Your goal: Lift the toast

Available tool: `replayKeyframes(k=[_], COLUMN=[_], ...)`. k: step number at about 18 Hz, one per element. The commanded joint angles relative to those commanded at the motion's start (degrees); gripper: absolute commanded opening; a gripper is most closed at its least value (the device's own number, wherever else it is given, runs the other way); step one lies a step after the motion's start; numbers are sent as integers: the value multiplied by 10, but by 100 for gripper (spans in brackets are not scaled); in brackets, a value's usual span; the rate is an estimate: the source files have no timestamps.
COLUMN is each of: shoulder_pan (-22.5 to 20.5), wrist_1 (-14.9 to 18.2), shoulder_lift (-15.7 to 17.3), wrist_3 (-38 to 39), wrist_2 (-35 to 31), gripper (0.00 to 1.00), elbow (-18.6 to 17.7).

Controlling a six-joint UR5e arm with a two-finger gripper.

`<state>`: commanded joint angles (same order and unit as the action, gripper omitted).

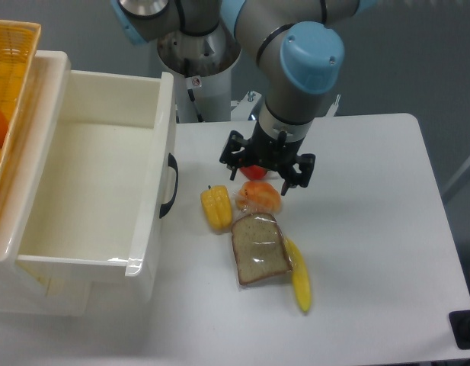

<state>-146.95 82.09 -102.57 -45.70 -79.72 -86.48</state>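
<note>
The gripper grabs the crust edge of the toast (pixel 259 248) beside the orange food piece (pixel 259 197) next, to pick the toast up.
The toast (pixel 259 248) is a flat brown slice with a darker crust, lying on the white table (pixel 372 229) near the front of a small cluster of food. My gripper (pixel 266 168) hangs behind it, over the back of the cluster and above a red item (pixel 254 172). Its black fingers (pixel 233 155) stand spread apart, so it is open and holds nothing. It is clear of the toast, with an orange lumpy food piece (pixel 259 197) lying between them.
A yellow banana (pixel 299 278) lies along the toast's right edge. A yellow corn-like piece (pixel 217 207) lies to the toast's upper left. A large white bin (pixel 97 175) with a black handle stands at left, and a yellow basket (pixel 10 84) sits beyond it.
</note>
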Motion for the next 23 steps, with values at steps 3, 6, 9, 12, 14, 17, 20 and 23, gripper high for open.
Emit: replayKeyframes(k=[3,6,9,12,14,17,20,23], shoulder_pan=[-4,-9,-11,-9,-10,-10,-10,-19], wrist_1=[0,-2,-1,-9,-18,-20,-20,-33], shoulder_lift=[-5,-20,-37,-54,-68,-85,-107,-122], wrist_3=[-2,1,4,17,53,79,95,104], wrist_2=[2,1,1,2,5,5,5,5], gripper=[100,100,100,100,100,100,100,100], elbow=[2,-1,-6,-18,-32,-44,-40,-39])
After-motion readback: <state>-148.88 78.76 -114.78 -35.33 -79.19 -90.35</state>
